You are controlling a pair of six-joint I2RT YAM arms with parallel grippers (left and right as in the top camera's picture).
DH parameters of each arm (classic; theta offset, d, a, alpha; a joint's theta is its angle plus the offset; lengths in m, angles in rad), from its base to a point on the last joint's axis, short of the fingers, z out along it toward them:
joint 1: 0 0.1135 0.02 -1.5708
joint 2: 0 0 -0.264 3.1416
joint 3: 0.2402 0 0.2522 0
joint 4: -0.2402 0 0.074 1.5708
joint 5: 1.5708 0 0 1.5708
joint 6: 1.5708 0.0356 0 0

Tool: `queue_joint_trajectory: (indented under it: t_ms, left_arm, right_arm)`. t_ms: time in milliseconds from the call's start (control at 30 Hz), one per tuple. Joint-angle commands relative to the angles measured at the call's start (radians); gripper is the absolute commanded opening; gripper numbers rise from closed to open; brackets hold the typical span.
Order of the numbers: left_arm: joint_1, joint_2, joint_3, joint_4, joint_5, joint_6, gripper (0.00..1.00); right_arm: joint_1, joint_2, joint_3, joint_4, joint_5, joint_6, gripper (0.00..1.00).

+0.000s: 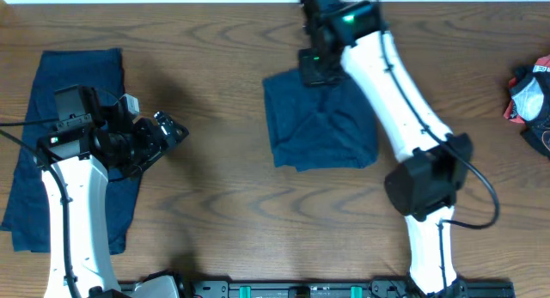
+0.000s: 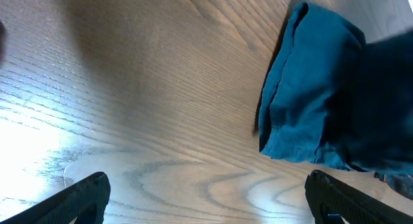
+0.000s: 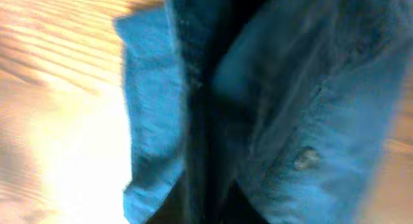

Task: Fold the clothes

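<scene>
My right gripper already holds a raised part (image 1: 317, 82) (image 3: 210, 197) of the navy garment, so it should next lower that cloth toward the table to lay the garment down folded.
One of the clothes, a dark navy garment (image 1: 322, 122) (image 2: 310, 88) (image 3: 310, 88), lies folded into a rough square at the table's centre back. My right gripper (image 1: 314, 70) (image 3: 222, 198) is raised above its far edge. In the blurred right wrist view its dark fingertips stand close together with a raised fold of the cloth between them. A second navy garment (image 1: 73, 83) lies flat and long at the left, partly under my left arm. My left gripper (image 1: 172, 130) (image 2: 206, 198) hovers open over bare wood to the left of the folded garment, its fingers (image 2: 84, 198) wide apart and holding nothing.
A red, black and white object (image 1: 528, 96) sits at the table's right edge. The wooden table (image 1: 215, 203) ends at a pale strip along the back. Both arm bases stand at the front edge.
</scene>
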Motion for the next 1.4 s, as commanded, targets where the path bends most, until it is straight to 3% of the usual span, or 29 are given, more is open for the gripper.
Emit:
queue_joint_trajectory:
  t_ms: [0, 67, 100, 200, 233, 267, 300, 367, 700, 867, 1367]
  left_arm:
    - [-0.002, 0.004, 0.027, 0.001, 0.013, 0.006, 0.98]
    - [-0.002, 0.004, 0.027, 0.000, 0.010, 0.006, 0.98]
    - [-0.002, 0.004, 0.027, 0.000, 0.010, 0.006, 0.98]
    - [-0.002, 0.004, 0.027, 0.000, 0.010, 0.006, 0.98]
    - [-0.002, 0.004, 0.027, 0.000, 0.010, 0.006, 0.98]
    - [-0.002, 0.004, 0.027, 0.000, 0.010, 0.006, 0.98]
    - [-0.002, 0.004, 0.027, 0.000, 0.010, 0.006, 0.98]
    - [-0.002, 0.004, 0.027, 0.000, 0.010, 0.006, 0.98]
    - [-0.002, 0.004, 0.023, 0.001, -0.040, 0.014, 0.98]
    - [-0.003, 0.004, 0.021, 0.001, -0.047, 0.014, 0.98]
    - [-0.002, 0.006, 0.021, -0.008, -0.069, 0.033, 0.98]
  right_arm:
    - [0.064, 0.040, 0.006, 0.051, -0.097, 0.042, 0.26]
    - [0.101, 0.051, 0.006, 0.092, -0.098, 0.041, 0.50]
    - [0.119, 0.052, 0.006, 0.110, -0.097, 0.039, 0.54]
    - [0.163, 0.052, 0.006, 0.153, -0.095, 0.006, 0.47]
    - [0.171, 0.052, 0.006, 0.157, -0.089, 0.007, 0.53]
    - [0.175, 0.052, 0.006, 0.155, -0.073, 0.011, 0.67]
    - [0.174, 0.052, 0.006, 0.148, -0.052, 0.027, 0.70]
    - [0.158, 0.050, 0.007, 0.136, -0.032, 0.035, 0.65]
    - [-0.109, -0.009, 0.010, -0.025, -0.147, -0.050, 0.76]
    - [-0.192, -0.002, -0.031, -0.145, -0.169, -0.138, 0.98]
    - [-0.343, -0.002, -0.311, -0.056, -0.230, -0.253, 0.99]
